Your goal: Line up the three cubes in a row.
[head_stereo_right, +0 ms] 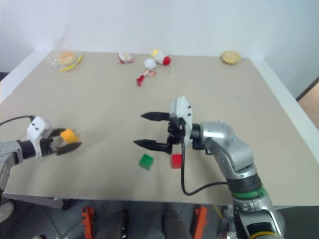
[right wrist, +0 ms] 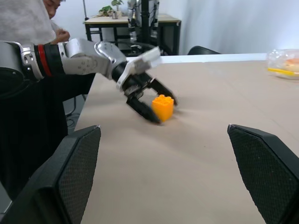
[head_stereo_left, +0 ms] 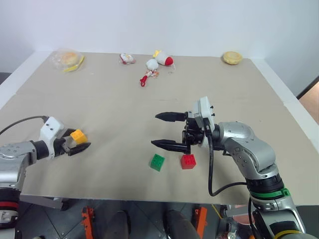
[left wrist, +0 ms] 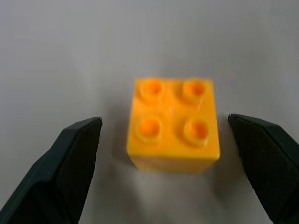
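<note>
My left gripper is ready to close on the orange cube, as its fingers reach down on either side of the cube in the left wrist view.
The yellow-orange cube (head_stereo_left: pixel 78 135) rests on the table near the left edge, studs up. My left gripper (head_stereo_left: pixel 80 140) is open with one finger on each side of it, and the left wrist view shows clear gaps between the cube (left wrist: pixel 174 126) and both fingers (left wrist: pixel 70 158). The green cube (head_stereo_left: pixel 157 162) and the red cube (head_stereo_left: pixel 188 161) sit side by side near the table's front edge, a small gap between them. My right gripper (head_stereo_left: pixel 155 130) hovers just above and behind them, open and empty, pointing left. Its wrist view shows the left gripper (right wrist: pixel 152 100) around the yellow-orange cube (right wrist: pixel 162 108).
Along the table's far edge lie a bagged food item (head_stereo_left: pixel 67 59), a small red-and-white packet (head_stereo_left: pixel 127 59), white-and-red plush toys (head_stereo_left: pixel 158 61) and a round bun (head_stereo_left: pixel 232 58). A person (right wrist: pixel 28 21) sits beyond the table's left side.
</note>
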You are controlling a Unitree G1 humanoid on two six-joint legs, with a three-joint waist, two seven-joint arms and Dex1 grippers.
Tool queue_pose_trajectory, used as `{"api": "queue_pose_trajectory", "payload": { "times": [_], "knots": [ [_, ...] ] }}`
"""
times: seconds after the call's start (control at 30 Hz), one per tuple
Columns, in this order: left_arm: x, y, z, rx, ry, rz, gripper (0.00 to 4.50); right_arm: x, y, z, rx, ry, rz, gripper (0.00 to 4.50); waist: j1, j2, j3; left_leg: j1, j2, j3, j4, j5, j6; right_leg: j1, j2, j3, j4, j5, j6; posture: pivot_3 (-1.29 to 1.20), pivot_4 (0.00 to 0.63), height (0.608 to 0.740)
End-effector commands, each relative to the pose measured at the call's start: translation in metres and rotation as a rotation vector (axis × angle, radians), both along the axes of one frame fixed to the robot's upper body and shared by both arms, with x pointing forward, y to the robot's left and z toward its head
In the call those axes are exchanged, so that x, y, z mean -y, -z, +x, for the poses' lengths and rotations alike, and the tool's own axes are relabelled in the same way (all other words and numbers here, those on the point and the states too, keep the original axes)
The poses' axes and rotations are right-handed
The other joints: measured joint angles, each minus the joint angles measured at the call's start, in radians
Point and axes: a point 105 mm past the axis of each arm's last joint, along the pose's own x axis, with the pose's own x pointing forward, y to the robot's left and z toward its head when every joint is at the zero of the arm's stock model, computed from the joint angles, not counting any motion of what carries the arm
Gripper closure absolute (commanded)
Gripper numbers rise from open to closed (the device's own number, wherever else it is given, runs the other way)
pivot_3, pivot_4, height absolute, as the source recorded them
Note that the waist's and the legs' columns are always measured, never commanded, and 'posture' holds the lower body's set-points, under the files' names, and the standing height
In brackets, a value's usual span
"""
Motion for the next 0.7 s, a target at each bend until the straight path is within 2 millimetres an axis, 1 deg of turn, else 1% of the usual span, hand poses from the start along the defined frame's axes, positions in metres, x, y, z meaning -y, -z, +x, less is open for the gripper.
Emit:
{"api": "queue_pose_trajectory", "payload": {
  "times": [0.03,0.07,0.2,0.3,0.43,0.53,0.57,0.63,0.7],
  "knots": [
    [0.001,-0.003,0.003,-0.001,0.021,0.028,0.60,0.000,-0.010,-0.008,0.045,-0.013,0.016,0.00,0.000,0.000,0.000,0.000,0.000,0.000,0.000,0.000,0.000,0.000,0.000,0.000,0.000,0.000,0.000,0.00,0.150,0.736],
    [0.002,-0.004,0.004,0.002,0.021,0.027,0.85,0.000,-0.010,-0.008,0.044,-0.015,0.016,0.00,0.000,0.000,0.000,0.000,0.000,0.000,0.000,0.000,0.000,0.000,0.000,0.000,0.000,0.000,0.000,0.00,0.150,0.736],
    [0.005,-0.007,0.006,0.016,0.041,0.021,2.23,0.000,-0.010,-0.012,0.038,-0.032,0.014,0.00,0.000,0.000,0.000,0.000,0.000,0.000,0.000,0.000,0.000,0.000,0.000,0.000,0.000,0.000,0.000,0.00,0.150,0.736],
    [0.004,-0.008,0.007,0.021,0.035,0.020,3.15,0.000,-0.009,-0.015,0.031,-0.048,0.004,0.00,0.000,0.000,0.000,0.000,0.000,0.000,0.000,0.000,0.000,0.000,0.000,0.000,0.000,0.000,0.000,0.00,0.150,0.736],
    [0.004,-0.008,0.008,0.022,0.035,0.017,3.12,0.001,-0.009,-0.015,0.029,-0.049,-0.003,0.00,0.000,0.000,0.000,0.000,0.000,0.000,0.000,0.000,0.000,0.000,0.000,0.000,0.000,0.000,0.000,0.00,0.150,0.736],
    [0.013,-0.012,0.005,0.022,0.091,-0.017,3.12,0.002,-0.010,-0.015,0.031,-0.049,-0.003,0.00,0.000,0.000,0.000,0.000,0.000,0.000,0.000,0.000,0.000,0.000,0.000,0.000,0.000,0.001,0.000,0.00,0.150,0.736],
    [0.021,-0.017,0.004,0.030,0.133,-0.037,3.12,0.004,-0.011,-0.017,0.029,-0.054,-0.002,0.00,0.000,0.000,0.000,0.000,0.000,0.000,0.000,0.000,0.000,0.000,0.000,0.000,0.001,0.001,0.000,0.00,0.150,0.736],
    [0.043,-0.030,0.002,0.059,0.237,-0.071,3.12,0.012,-0.009,-0.023,0.019,-0.065,-0.018,0.00,0.003,0.000,0.000,0.000,0.000,0.000,0.001,0.000,0.000,0.000,0.000,0.000,0.000,0.000,0.000,0.00,0.150,0.736],
    [0.064,-0.036,-0.003,0.065,0.345,-0.063,3.12,0.021,-0.007,-0.027,0.011,-0.063,-0.047,0.00,0.006,-0.001,0.000,-0.002,0.000,0.000,0.001,0.000,0.000,0.000,-0.001,0.000,0.000,0.000,0.001,0.00,0.150,0.736]
  ]
}}
